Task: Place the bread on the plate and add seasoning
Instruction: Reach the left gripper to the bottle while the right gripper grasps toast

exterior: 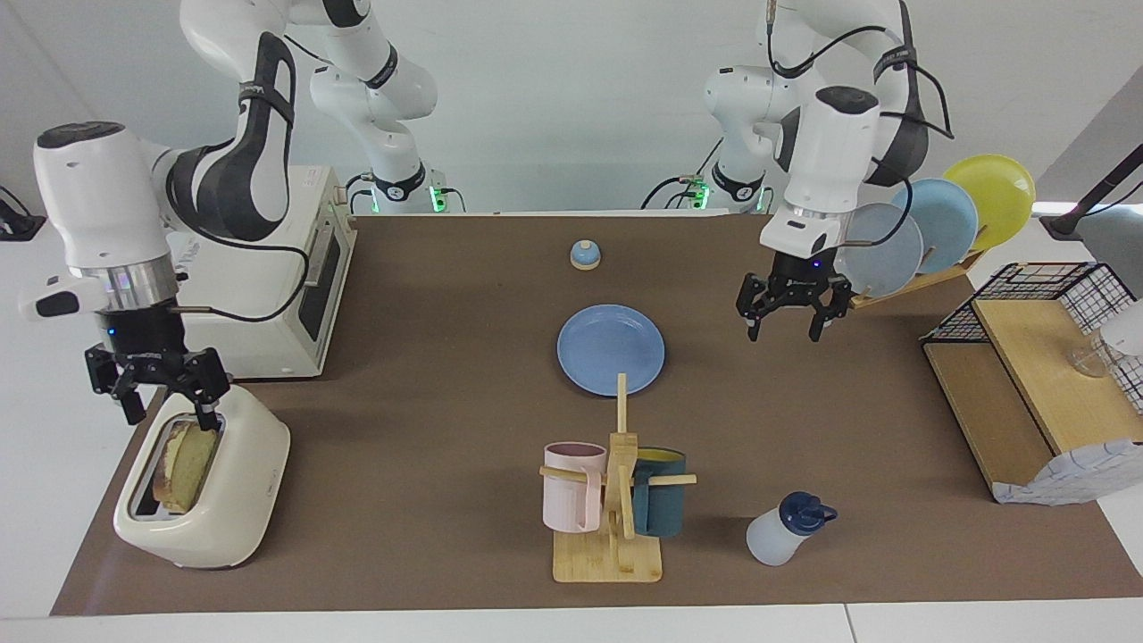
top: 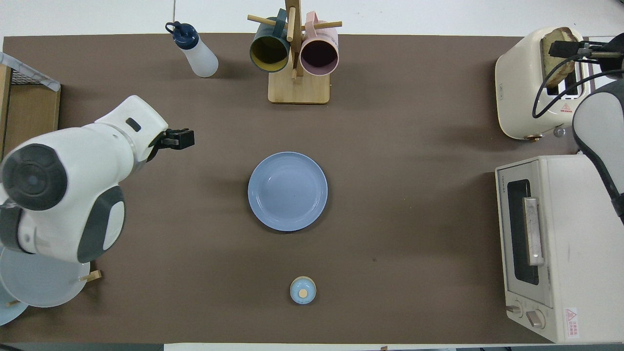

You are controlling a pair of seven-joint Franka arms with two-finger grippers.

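Note:
My right gripper grabs the bread by its exposed top edge (top: 559, 51) next, since the toaster slot (top: 553, 90) surrounds the bread's lower part.
The bread (exterior: 186, 460) stands upright in a slot of the cream toaster (exterior: 241, 482) toward the right arm's end of the table; its top edge (top: 558, 35) shows in the overhead view. My right gripper (exterior: 170, 413) hangs open just above that slot, touching nothing. The blue plate (exterior: 611, 348) lies flat mid-table with nothing on it. The seasoning bottle (exterior: 781, 534), whitish with a navy cap, leans farthest from the robots, beside the mug rack. My left gripper (exterior: 784, 332) hovers open over the mat between the plate and the plate rack, holding nothing.
A white toaster oven (exterior: 268, 268) sits nearer to the robots than the toaster. A wooden mug rack (exterior: 616, 500) holds two mugs. A small bell (exterior: 585, 255) stands near the robots. A plate rack (exterior: 929, 232) and a wooden shelf (exterior: 1027, 384) occupy the left arm's end.

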